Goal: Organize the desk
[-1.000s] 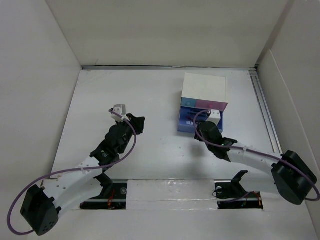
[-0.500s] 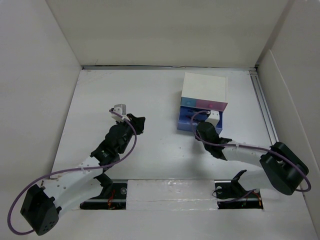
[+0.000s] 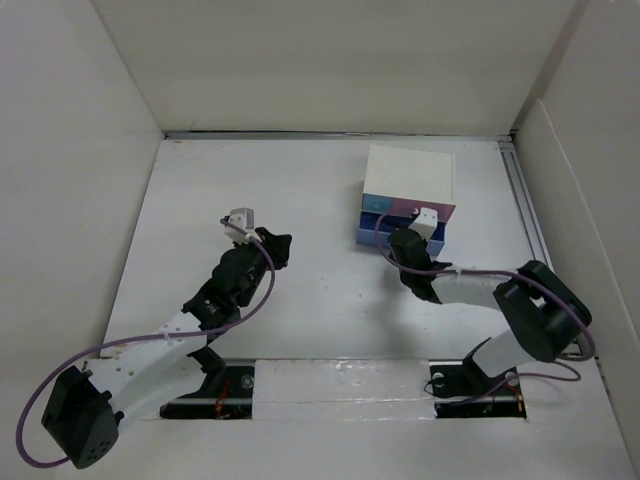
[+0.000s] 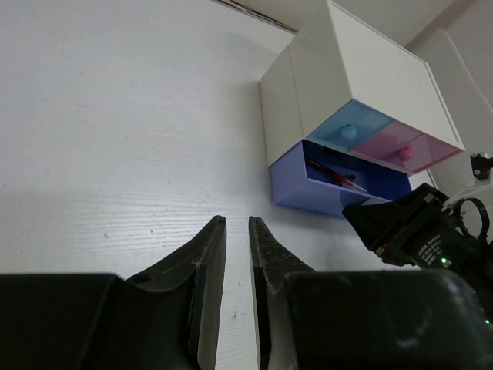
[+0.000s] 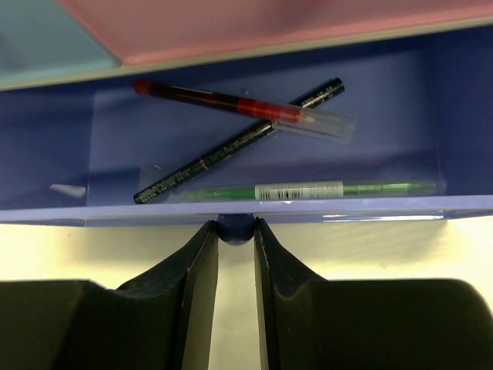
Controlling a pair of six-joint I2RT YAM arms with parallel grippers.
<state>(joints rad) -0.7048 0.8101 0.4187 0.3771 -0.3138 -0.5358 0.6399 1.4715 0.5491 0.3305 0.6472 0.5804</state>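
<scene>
The box would stay if my shut, empty left gripper, short of it, lifted now.
The white desk (image 3: 300,200) carries a small white box (image 3: 410,172) with a blue and a pink upper drawer. Its lower blue drawer (image 3: 372,232) stands partly open. In the right wrist view it holds a red pen (image 5: 239,104), a black pen (image 5: 231,142) and a green pen (image 5: 308,190). My right gripper (image 5: 236,227) is shut on the drawer's round blue knob (image 5: 236,231); it hides the knob from above (image 3: 400,240). My left gripper (image 3: 278,245) is shut and empty, high over the desk left of the box (image 4: 237,223).
White walls enclose the desk on the left, back and right. A metal rail (image 3: 528,225) runs along the right edge. The box (image 4: 362,77) and my right arm (image 4: 416,223) lie ahead and to the right of the left gripper.
My right gripper has moved toward the box with the knob in it, and the blue drawer has slid partway in. The left arm has barely moved.
</scene>
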